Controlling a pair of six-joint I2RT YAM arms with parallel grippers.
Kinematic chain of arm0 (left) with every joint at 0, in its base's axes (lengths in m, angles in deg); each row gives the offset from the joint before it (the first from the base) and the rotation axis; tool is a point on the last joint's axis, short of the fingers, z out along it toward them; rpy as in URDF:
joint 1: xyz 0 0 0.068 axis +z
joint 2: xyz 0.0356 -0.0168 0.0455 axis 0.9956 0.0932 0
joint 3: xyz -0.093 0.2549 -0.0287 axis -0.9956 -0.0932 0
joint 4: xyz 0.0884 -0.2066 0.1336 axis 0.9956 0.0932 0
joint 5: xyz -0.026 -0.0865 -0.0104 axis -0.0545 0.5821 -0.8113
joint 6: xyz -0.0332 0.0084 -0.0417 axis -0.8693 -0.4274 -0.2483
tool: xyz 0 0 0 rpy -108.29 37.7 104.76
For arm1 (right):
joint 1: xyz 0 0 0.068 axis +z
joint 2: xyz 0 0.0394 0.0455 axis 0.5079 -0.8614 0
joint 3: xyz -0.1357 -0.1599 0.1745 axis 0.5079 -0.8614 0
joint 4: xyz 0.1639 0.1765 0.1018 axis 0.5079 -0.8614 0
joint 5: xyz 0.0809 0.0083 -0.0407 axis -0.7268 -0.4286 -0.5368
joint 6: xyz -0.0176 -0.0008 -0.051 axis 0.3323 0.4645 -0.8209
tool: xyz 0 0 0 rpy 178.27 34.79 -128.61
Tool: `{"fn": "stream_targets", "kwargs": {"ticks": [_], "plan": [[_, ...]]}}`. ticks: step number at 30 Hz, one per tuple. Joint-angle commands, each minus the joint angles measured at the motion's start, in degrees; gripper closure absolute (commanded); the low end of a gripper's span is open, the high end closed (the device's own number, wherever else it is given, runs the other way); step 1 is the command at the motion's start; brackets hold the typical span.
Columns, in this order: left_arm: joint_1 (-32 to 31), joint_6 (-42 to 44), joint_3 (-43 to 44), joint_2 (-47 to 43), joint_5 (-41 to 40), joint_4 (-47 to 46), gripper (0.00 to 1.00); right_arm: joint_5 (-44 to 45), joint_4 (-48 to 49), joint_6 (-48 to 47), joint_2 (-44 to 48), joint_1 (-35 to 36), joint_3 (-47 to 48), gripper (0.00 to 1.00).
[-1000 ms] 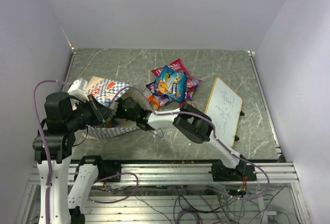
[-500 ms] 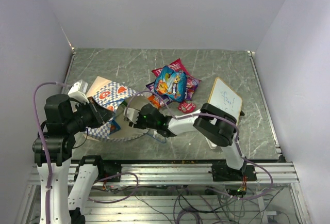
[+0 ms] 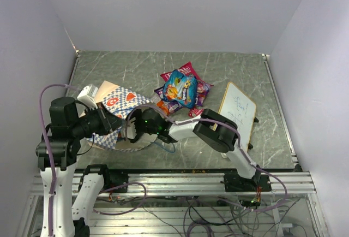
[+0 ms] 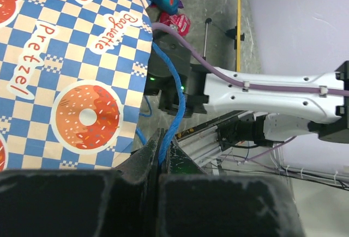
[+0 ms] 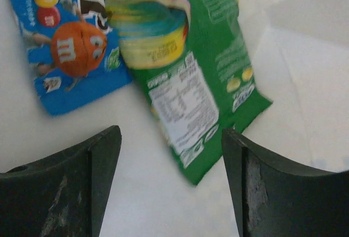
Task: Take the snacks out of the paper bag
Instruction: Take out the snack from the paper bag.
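The right gripper grabs the green packet by its white-labelled near end next, leaving the packet's colorful far end free to slide out.
The checkered paper bag lies on its side at the left, its mouth facing right. My left gripper is shut on its blue string handle, clamped between the jaws, with the bag's printed side beside it. My right gripper reaches into the bag's mouth and is open and empty. Just beyond its fingers, on the cream inside, lie a blue packet and a green packet. A pile of snacks lies on the table outside, with a small red packet near it.
A wood-framed whiteboard lies at the right of the table, close to the right arm's elbow. The grey walls close the table in at the back and sides. The metal rail runs along the near edge.
The bag has tipped lower and flatter. My right gripper drew back to the right and is back in the bag's mouth.
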Motion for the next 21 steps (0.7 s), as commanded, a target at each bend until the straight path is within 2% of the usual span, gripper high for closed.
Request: {"fn": "stream_targets", "kwargs": {"ticks": [1, 6, 10, 12, 15, 21], "plan": [[-0.2, 1.9, 1.5, 1.0, 4.3, 1.4, 0.93, -3.8, -4.9, -12.0, -6.3, 0.9, 6.7, 0.26], [-0.1, 3.3, 2.6, 2.2, 5.2, 2.7, 0.93, 1.0, 0.2, -14.9, -12.3, 1.6, 12.7, 0.27], [-0.1, 4.0, 3.5, 2.7, 4.9, 4.2, 0.93, 5.9, 1.1, -18.5, -17.4, 1.5, 19.4, 0.35], [-0.2, 4.4, 4.2, 2.9, 4.2, 5.3, 0.93, 7.0, 1.4, -19.8, -19.0, 1.1, 22.0, 0.42], [-0.2, 4.4, 4.9, 2.8, 3.2, 6.4, 0.93, 6.7, 2.2, -19.9, -19.4, 0.8, 23.7, 0.65], [-0.2, 3.8, 6.9, 2.7, -1.1, 7.8, 0.93, 4.4, 3.0, -20.7, -16.7, 0.8, 22.6, 0.83]]}}
